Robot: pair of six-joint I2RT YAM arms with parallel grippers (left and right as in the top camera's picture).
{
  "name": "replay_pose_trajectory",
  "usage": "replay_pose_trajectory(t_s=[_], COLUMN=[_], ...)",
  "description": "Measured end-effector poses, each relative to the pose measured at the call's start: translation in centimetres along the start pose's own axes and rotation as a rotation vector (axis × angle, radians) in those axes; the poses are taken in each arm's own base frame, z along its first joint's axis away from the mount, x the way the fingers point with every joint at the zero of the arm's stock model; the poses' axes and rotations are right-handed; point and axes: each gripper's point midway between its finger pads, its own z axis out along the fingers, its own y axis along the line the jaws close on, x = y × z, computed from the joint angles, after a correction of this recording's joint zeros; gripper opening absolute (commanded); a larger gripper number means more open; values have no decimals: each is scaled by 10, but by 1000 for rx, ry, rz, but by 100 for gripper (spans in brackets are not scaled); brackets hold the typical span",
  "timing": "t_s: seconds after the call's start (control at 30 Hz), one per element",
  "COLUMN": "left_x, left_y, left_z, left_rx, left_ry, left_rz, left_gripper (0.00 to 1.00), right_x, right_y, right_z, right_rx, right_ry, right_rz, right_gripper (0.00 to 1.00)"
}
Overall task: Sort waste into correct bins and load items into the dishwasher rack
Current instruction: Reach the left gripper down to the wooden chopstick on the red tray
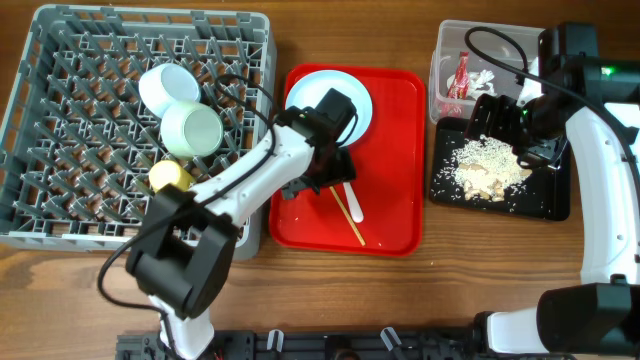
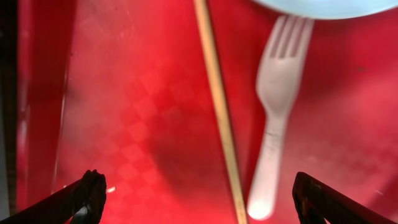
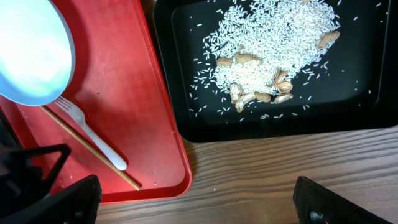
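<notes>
I need to lower my left gripper first, then close on the chopstick alone. The chopstick and fork both lie between my fingertips, and my fingertips are still a few centimetres above the chopstick.
My left gripper is open and empty, low over the red serving tray, with the white fork and the wooden chopstick between its fingers. The pale blue plate lies at the tray's far end. My right gripper is open and empty, above the black tray holding beige food scraps. The clear tub holds the red wrapper and white napkin. The grey rack holds the white cup, green bowl and yellow cup.
The fork and chopstick lie near the red tray's front, as the right wrist view also shows. Bare wooden table lies in front of both trays. The rack sits at the far left, the clear tub at the far right.
</notes>
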Motion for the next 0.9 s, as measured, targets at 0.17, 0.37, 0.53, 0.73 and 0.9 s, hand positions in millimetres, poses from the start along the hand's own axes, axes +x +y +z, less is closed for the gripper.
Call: replay_pose_trajectory(t_s=[0.17,0.37,0.53,0.73,0.9], left_x=[2,2,4,4,5], left_y=[3,6,7,10,10], left_z=[18,37,40,41,41], left_rx=[-33,-51,-64,-79,-80], left_ry=[27,41,37,31,32], left_rz=[-3,-7,-8,-8,-11], left_gripper=[94,90,69,38,29], right_x=[0,0,1,2,2], right_y=[0,0,0,0,-1], right_z=[0,0,0,0,0], right_rx=[0,0,2,2,2], right_ry=[0,1,5,7,8], right_rz=[0,0,1,1,1], right_gripper=[100,100,100,100,100])
